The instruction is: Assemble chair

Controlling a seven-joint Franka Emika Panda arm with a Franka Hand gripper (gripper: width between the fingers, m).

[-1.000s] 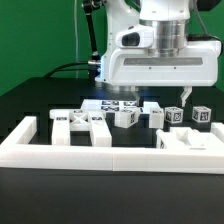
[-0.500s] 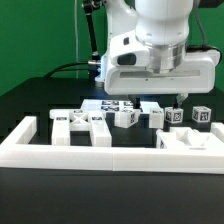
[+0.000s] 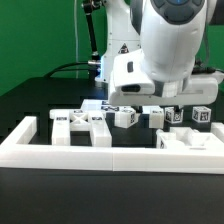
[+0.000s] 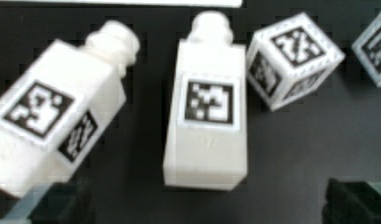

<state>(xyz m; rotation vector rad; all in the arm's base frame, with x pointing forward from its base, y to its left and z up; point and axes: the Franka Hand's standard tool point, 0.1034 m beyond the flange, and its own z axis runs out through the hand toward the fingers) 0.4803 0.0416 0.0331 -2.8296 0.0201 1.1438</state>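
Observation:
My gripper needs to lower its fingers before it closes on the middle piece's near end [image 4: 206, 174], as they stop above and short of it and would miss now.
The chair lies in loose white tagged parts on the black table. In the wrist view a long peg-ended piece [image 4: 208, 100] lies straight ahead between my fingers. A second, tilted peg-ended piece [image 4: 62, 100] lies beside it, with a tagged cube [image 4: 293, 60] on the other side. My gripper [image 4: 205, 206] is open and empty, with its dark fingertips [image 4: 52, 206] just short of the middle piece's near end. In the exterior view my gripper [image 3: 170, 108] hangs low over the row of blocks [image 3: 155, 118], and its fingers are mostly hidden by the hand.
A long white border frame [image 3: 110, 152] runs along the front. An H-shaped part [image 3: 82, 123] lies at the exterior view's left and the tilted peg-ended piece [image 3: 125, 117] beside it. More tagged blocks [image 3: 203, 114] and a larger part [image 3: 190, 140] are at the right. The marker board [image 3: 105, 104] lies behind.
The arm has come down and forward over the row of blocks, and now fills more of the exterior view. The parts have not moved.

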